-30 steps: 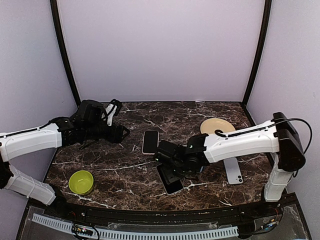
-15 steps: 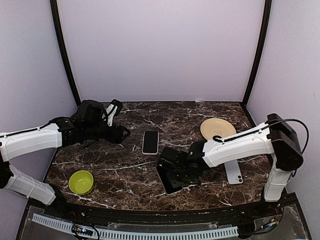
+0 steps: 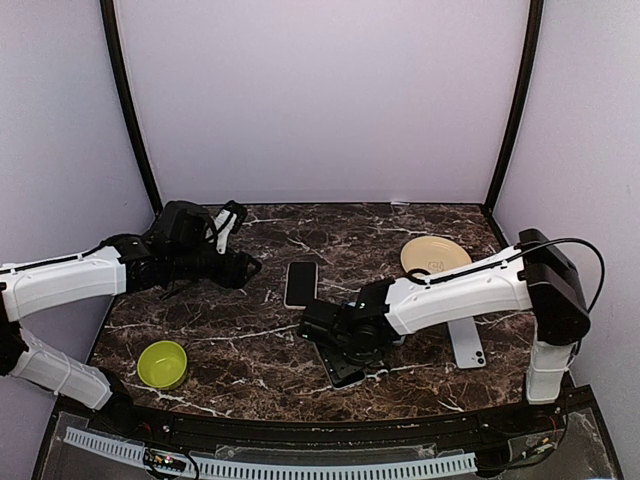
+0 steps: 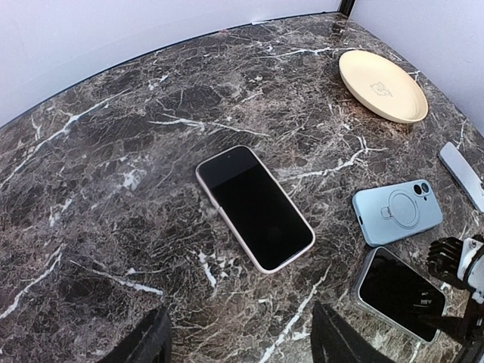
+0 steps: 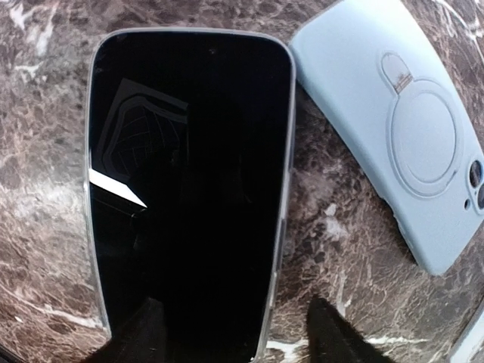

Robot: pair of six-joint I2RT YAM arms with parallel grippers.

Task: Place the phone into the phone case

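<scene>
The black-screened phone has long edges, and my right gripper will reach the phone and grab it by them. The phone's far part will stay free for my left gripper to reach next.
A black-screened phone with a thin silvery rim lies flat on the marble table near its front edge, and also shows in the top view. Right beside it lies a light blue phone case, back side up, with a ring and a camera cut-out. My right gripper hovers low over the phone's near end. It is open, with one finger over the screen and the other over bare marble. In the top view the right arm hides the blue case. My left gripper is open and empty, well to the left.
A second phone in a pale pink case lies screen up at the table's middle. A beige plate sits at the back right, a pale case or phone at the right, and a green bowl at the front left.
My right arm has slid left over the black-screened phone. The phone and blue case have stayed put. The left arm has not moved.
</scene>
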